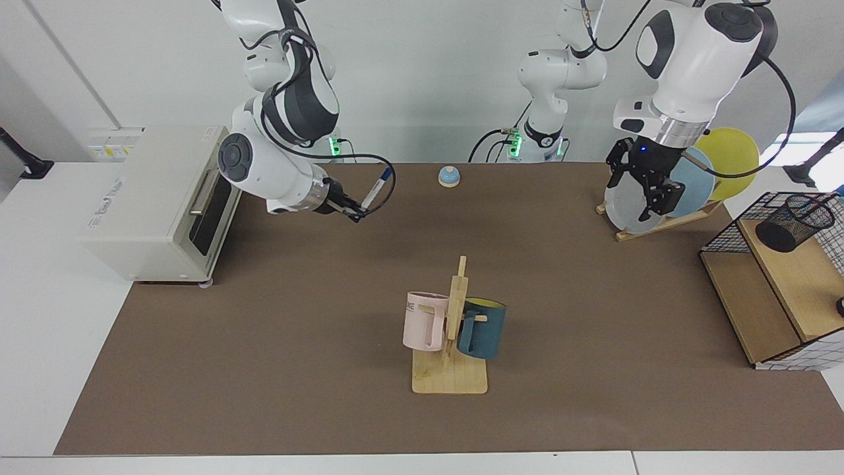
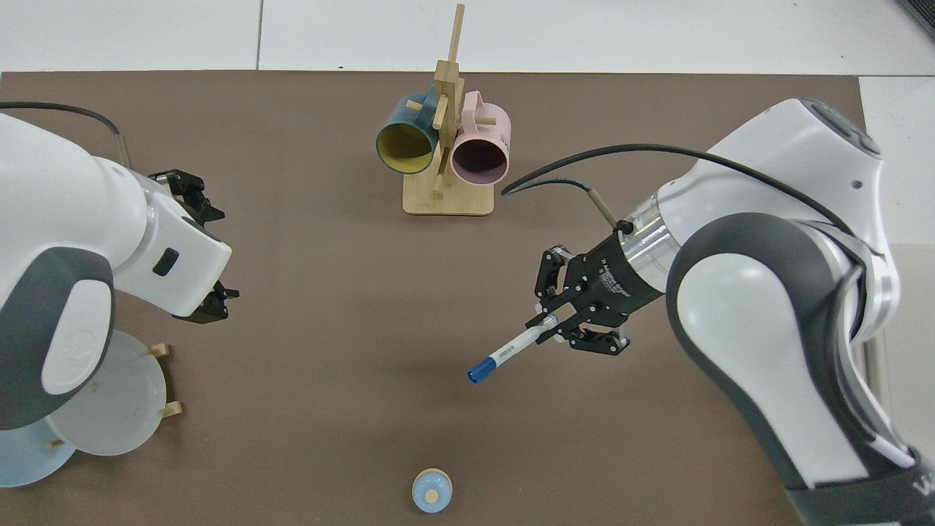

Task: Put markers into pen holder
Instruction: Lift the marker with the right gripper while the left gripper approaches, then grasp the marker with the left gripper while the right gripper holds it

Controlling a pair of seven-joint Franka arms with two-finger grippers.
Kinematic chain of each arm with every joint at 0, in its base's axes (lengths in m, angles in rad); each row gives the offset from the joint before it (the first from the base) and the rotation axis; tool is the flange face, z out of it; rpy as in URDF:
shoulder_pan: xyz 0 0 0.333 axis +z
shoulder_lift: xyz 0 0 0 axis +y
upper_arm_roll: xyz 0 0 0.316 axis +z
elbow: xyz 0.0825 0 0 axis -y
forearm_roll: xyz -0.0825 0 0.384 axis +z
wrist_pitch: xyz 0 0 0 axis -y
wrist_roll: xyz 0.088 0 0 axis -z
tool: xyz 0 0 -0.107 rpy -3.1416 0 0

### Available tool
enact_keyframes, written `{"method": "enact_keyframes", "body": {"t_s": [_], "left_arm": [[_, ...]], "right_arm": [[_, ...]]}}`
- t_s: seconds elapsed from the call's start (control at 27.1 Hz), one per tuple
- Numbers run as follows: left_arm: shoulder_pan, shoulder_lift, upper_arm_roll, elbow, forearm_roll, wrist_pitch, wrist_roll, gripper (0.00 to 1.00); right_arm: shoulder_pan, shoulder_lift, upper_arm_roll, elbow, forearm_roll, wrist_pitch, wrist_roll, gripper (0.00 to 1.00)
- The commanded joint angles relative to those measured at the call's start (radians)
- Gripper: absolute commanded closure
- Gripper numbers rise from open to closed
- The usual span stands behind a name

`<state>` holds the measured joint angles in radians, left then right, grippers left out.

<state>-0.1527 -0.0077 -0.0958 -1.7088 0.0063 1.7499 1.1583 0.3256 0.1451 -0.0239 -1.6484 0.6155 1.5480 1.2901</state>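
My right gripper covers the marker's lower end. My left gripper should grab the marker by its blue cap end [image 1: 385,174] next.
The marker [image 1: 374,189], white-barrelled with a blue cap, is held off the table in my right gripper [image 1: 356,212], which is shut on its lower end. The cap points up and toward the table's middle. From above, the marker [image 2: 509,354] sticks out of the right gripper [image 2: 556,327] over bare mat. The pen holder [image 1: 792,223], a small black mesh cup, stands upright on the wooden shelf at the far side of the table from the right gripper. My left gripper [image 1: 645,198] hangs open and holding nothing in front of the plates, between the marker and the pen holder.
A wooden mug rack [image 1: 450,375] with a pink and a teal mug stands mid-table. A toaster oven [image 1: 158,204] sits behind the right arm. A plate rack [image 1: 666,221], a blue bell [image 1: 448,176] and a wire-grid shelf [image 1: 758,310] are also there.
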Motion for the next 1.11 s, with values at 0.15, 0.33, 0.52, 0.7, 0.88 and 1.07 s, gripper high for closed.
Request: {"method": "enact_keyframes", "body": {"t_s": [0.15, 0.33, 0.52, 0.7, 0.88, 1.07], "left_arm": [[-0.004, -0.012, -0.102, -0.002, -0.023, -0.035, -0.141, 0.0], [-0.004, -0.024, -0.137, 0.006, -0.023, -0.113, -0.267, 0.0], [-0.004, -0.052, -0.173, 0.032, -0.022, -0.171, -0.374, 0.0], [-0.01, -0.037, -0.209, 0.096, -0.009, -0.214, -0.413, 0.0], [-0.01, -0.029, -0.26, 0.117, 0.011, -0.199, -0.43, 0.0], [-0.014, 0.002, -0.281, 0.113, -0.002, -0.141, -0.427, 0.0]], "right_arm": [[0.061, 0.051, 0.005, 0.084, 0.111, 0.118, 0.233, 1.0], [0.061, 0.051, 0.005, 0.07, 0.155, 0.167, 0.314, 1.0], [0.09, 0.054, 0.005, 0.067, 0.156, 0.227, 0.345, 1.0], [0.11, 0.067, 0.005, 0.053, 0.136, 0.277, 0.382, 1.0], [0.124, 0.067, 0.005, 0.056, 0.145, 0.282, 0.385, 1.0], [0.125, 0.067, 0.005, 0.055, 0.138, 0.284, 0.379, 1.0]]}}
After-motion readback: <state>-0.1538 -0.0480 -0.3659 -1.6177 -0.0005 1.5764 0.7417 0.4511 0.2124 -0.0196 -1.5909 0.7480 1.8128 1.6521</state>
